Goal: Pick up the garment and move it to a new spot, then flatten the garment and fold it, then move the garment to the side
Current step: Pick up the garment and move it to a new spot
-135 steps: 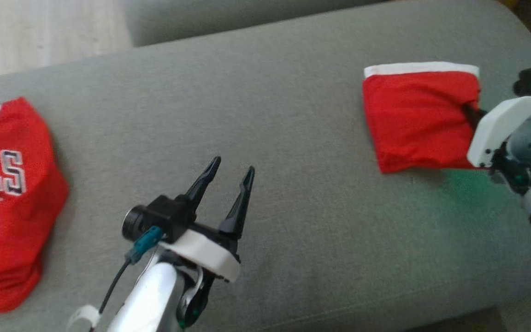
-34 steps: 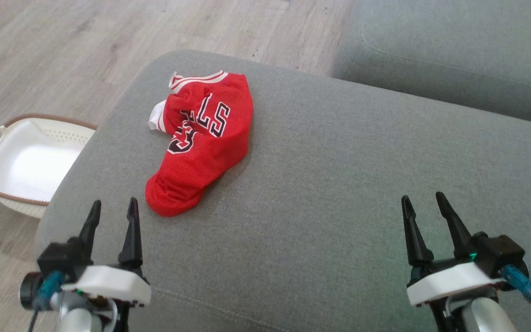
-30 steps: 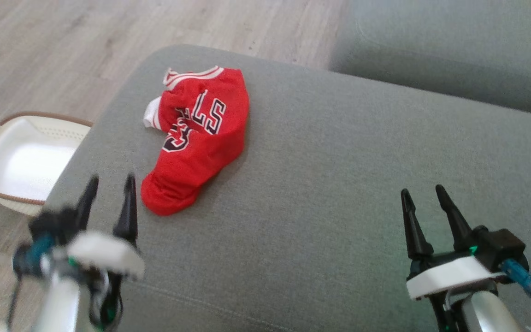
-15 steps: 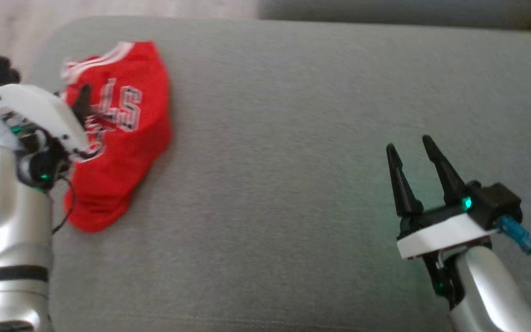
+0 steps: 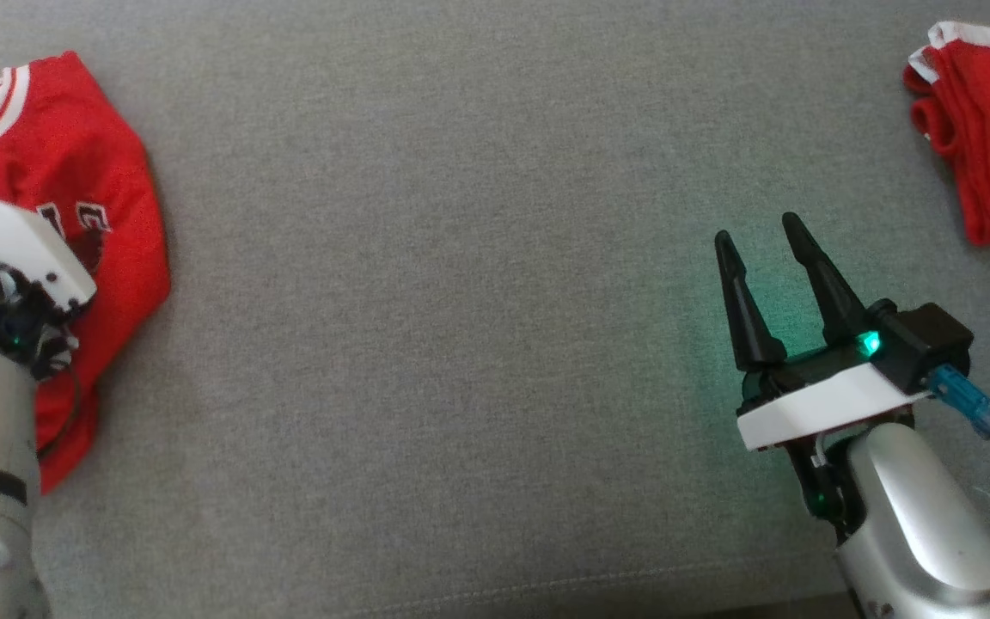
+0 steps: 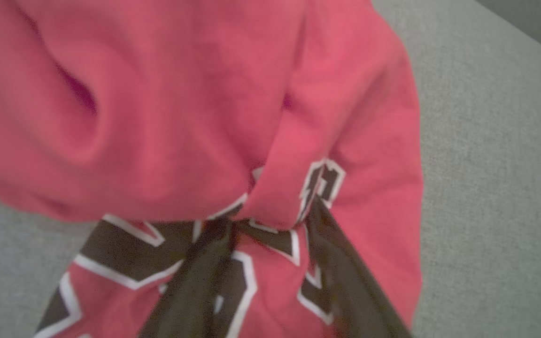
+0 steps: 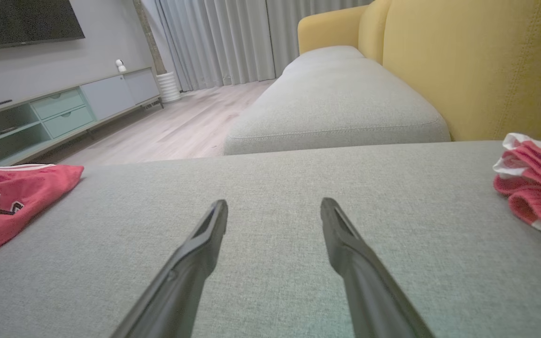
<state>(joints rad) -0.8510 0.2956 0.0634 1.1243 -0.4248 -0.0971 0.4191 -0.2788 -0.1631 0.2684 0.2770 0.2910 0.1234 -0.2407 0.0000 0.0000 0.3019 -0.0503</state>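
Note:
I need to pinch the garment next with my left gripper by the raised fold at its lettering (image 6: 274,205), because the cloth (image 6: 378,219) around it lies loose on the seat.
The garment (image 5: 74,172) is a crumpled red jersey with black and white lettering, lying at the left end of the grey sofa seat (image 5: 461,301). My left arm's white wrist housing (image 5: 14,249) hangs over the jersey and covers its fingers in the head view. In the left wrist view my left gripper (image 6: 270,220) is pressed into the garment (image 6: 204,94), jaws wide apart with a raised ridge of fabric between them. My right gripper (image 5: 757,236) hovers open over bare cushion to the right, also seen open in its own view (image 7: 274,206). The garment (image 7: 12,188) lies far to its left.
A second red garment (image 5: 985,129) with white trim lies folded at the seat's far right, also (image 7: 538,183). A yellow sofa back (image 7: 486,61) rises behind it, another grey cushion (image 7: 336,103) lies beyond, and a low cabinet (image 7: 64,108) stands across the wooden floor.
The head camera has swung and tilted down. My left arm has come down onto the jersey and its fingers now press into the fabric. The right gripper has opened over the cushion.

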